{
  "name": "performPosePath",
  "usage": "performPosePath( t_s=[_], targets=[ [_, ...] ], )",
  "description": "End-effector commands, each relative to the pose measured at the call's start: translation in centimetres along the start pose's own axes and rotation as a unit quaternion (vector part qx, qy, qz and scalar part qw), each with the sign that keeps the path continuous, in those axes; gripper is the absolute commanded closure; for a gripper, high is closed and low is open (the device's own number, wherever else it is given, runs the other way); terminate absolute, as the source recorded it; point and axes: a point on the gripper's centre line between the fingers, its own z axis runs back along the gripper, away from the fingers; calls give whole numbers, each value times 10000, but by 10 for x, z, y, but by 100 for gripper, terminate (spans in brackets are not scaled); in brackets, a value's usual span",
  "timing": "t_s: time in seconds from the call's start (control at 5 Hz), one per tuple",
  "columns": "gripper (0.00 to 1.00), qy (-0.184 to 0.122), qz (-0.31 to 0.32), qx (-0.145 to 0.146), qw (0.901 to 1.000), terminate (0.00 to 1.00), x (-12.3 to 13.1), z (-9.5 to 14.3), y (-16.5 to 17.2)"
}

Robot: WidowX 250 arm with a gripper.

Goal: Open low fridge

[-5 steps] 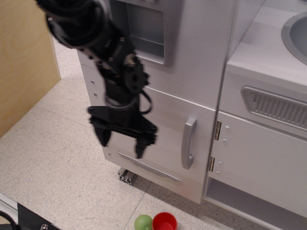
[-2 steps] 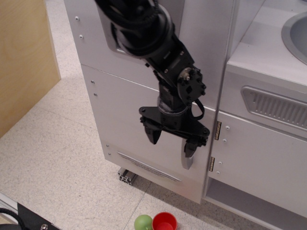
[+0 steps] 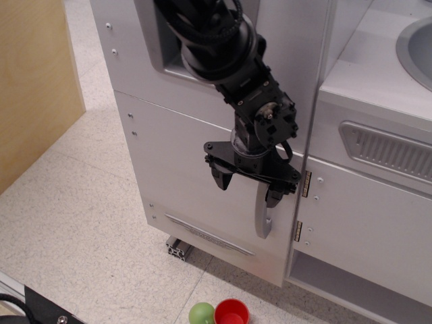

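Observation:
I should open the low fridge (image 3: pixel 182 175) next, so I need to grab the door's silver-grey handle by its upper part (image 3: pixel 262 192).
The low fridge (image 3: pixel 182 175) is a large white door panel, shut, with a narrow grey vent strip (image 3: pixel 209 235) near its bottom. Its vertical silver-grey bar handle (image 3: pixel 262 217) stands at the door's right edge; only the lower half shows below my arm. My black gripper (image 3: pixel 247 189) is open and points down in front of the handle's upper part. One fingertip sits left of the handle and the other fingertip (image 3: pixel 273 198) is just right of the bar. I cannot tell whether it touches the handle.
A white panel with a recessed grey niche (image 3: pixel 162 50) is above the door. A handleless cabinet door with brass hinges (image 3: pixel 300 202) is to the right, a sink (image 3: pixel 415 47) above it. A green ball (image 3: pixel 200 314) and red cup (image 3: pixel 231 312) lie on the floor. A wooden board (image 3: pixel 34 81) stands left.
My gripper has moved right from in front of the door's left half to the handle, then slightly up and right over the bar. The door has stayed shut.

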Motion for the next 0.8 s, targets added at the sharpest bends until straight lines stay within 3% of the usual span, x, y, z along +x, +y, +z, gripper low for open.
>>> performPosePath(
  t_s=[0.0, 0.4, 0.6],
  targets=[
    [100, -182, -129, -52, 9997, 0, 8, 8, -2],
    [100, -34, -268, 84, 9996, 0, -8, 12, 7],
    [100, 122, -390, -20, 9992, 0, -22, 17, 20]
  ],
)
